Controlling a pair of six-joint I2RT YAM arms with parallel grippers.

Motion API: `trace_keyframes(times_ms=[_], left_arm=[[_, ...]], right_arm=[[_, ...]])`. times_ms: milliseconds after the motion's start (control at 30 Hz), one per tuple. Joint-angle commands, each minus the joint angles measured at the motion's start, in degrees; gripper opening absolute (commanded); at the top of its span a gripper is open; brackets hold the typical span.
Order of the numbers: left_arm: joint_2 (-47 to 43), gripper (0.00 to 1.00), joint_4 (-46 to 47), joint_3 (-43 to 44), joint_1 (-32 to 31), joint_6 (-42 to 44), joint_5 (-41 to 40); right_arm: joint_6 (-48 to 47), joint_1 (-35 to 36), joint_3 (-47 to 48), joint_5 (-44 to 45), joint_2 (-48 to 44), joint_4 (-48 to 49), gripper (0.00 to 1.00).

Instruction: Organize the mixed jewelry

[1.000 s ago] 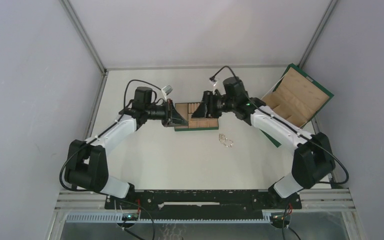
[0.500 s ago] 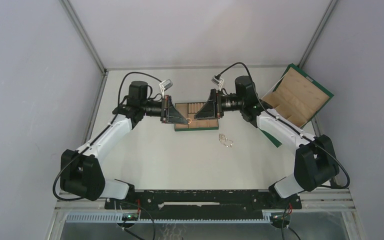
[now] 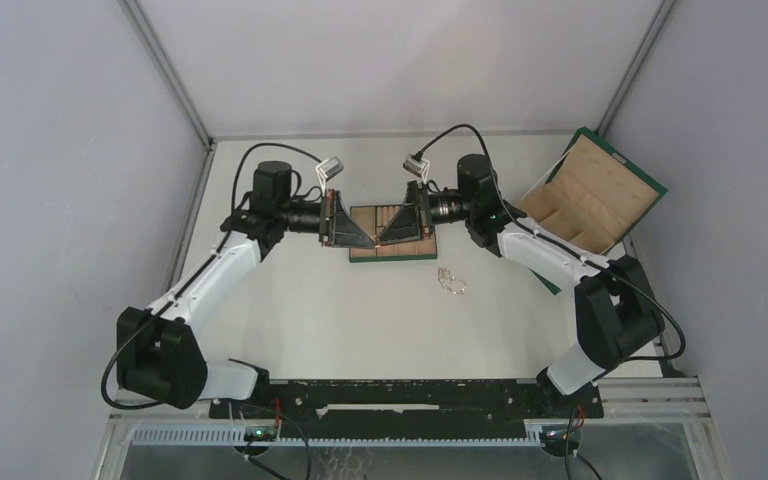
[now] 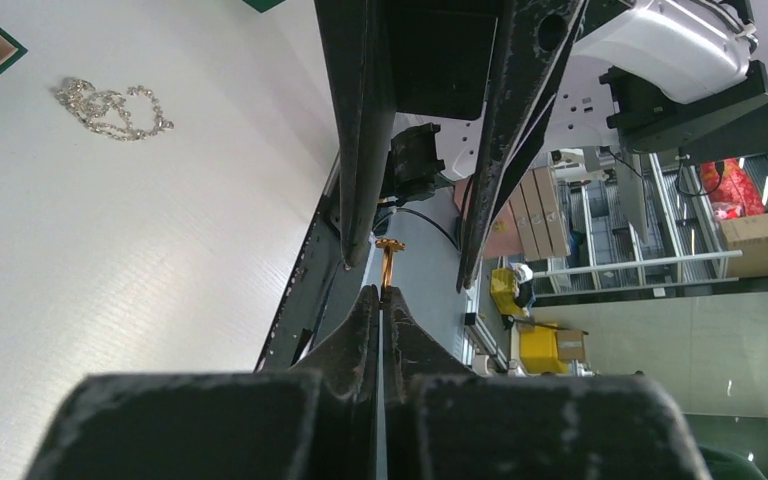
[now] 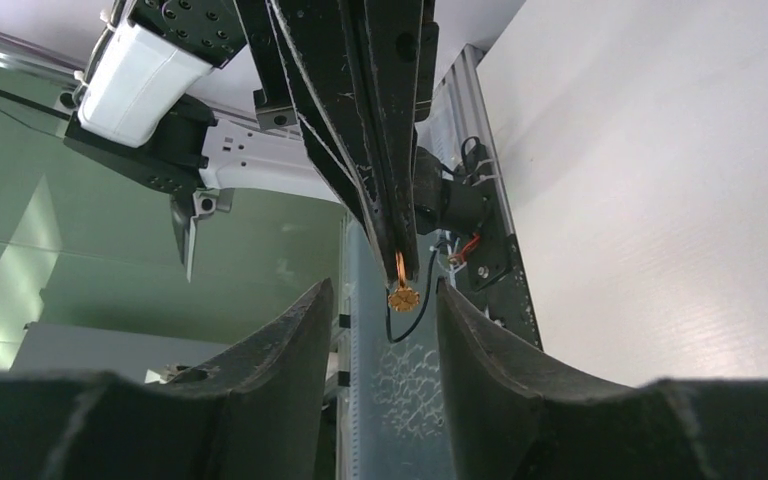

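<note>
My right gripper closes on the gold ring next, since both fingers reach just past the ring's flower-shaped top, with its thin band beyond their ends.
My left gripper [image 4: 382, 292] is shut on a small gold ring with a flower-shaped top [image 4: 390, 262] and holds it up over the tan tray [image 3: 415, 250]. My right gripper [image 5: 384, 286] is open and faces the left one tip to tip. The ring [image 5: 401, 293] hangs between its two fingers, touching neither. In the top view the two grippers meet, left [image 3: 365, 240] and right [image 3: 384, 238]. The silvery chain tangle [image 3: 451, 281] lies on the table right of the tray and also shows in the left wrist view [image 4: 110, 100]. No second ring is in view.
The large green box with tan lining [image 3: 592, 198] stands open at the back right, behind the right arm. The tan tray with its green edge sits mid-table under both grippers. White enclosure walls close the left, right and back sides.
My right gripper has swung left and levelled out until its open fingers bracket the ring. My left gripper has kept hold of the ring over the tray. The chain has not moved.
</note>
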Motion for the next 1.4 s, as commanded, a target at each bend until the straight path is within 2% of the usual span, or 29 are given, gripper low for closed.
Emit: trace_keyframes(times_ms=[0,233,600,900,933,1000,1133,1233,1300,1367], left_arm=[[-2.8,0.0,2.3,2.4,0.1,-0.9,1.7],[-3.2,0.0,2.6,1.8,0.1,-1.2,1.5],[-4.0,0.0,3.2,0.9,0.1,-1.5,1.0],[-4.0,0.0,3.3,0.3,0.1,-1.4,0.3],[-3.8,0.01,3.2,0.2,0.1,-1.5,0.3],[-3.4,0.18,3.3,-0.1,0.1,-1.7,-0.5],[-2.9,0.62,0.6,0.3,1.2,-0.4,-2.8],[-2.9,0.74,-2.0,0.3,4.0,0.6,-4.3],[-3.2,0.75,-3.1,0.1,6.4,0.7,-6.0],[-3.7,0.76,-4.1,-0.5,8.6,0.2,-9.4]], right_arm=[[4.0,0.5,0.3,-0.6,0.3,8.0,0.48],[5.0,0.4,0.3,-0.6,0.9,8.7,0.3],[-0.2,0.9,0.2,0.5,0.6,1.7,0.23],[2.5,0.9,0.2,0.6,0.8,4.5,0.0],[2.6,0.9,0.2,0.8,0.8,4.5,0.0],[2.4,0.7,0.2,1.6,0.5,3.6,0.0],[-0.7,-0.5,0.3,8.1,-1.1,-4.2,0.0],[-4.3,-1.3,0.3,18.6,-3.1,-12.3,0.0],[-6.5,-1.4,0.6,26.7,-4.3,-19.0,0.0],[-8.9,-0.5,3.6,39.9,-4.5,-28.2,0.0]])
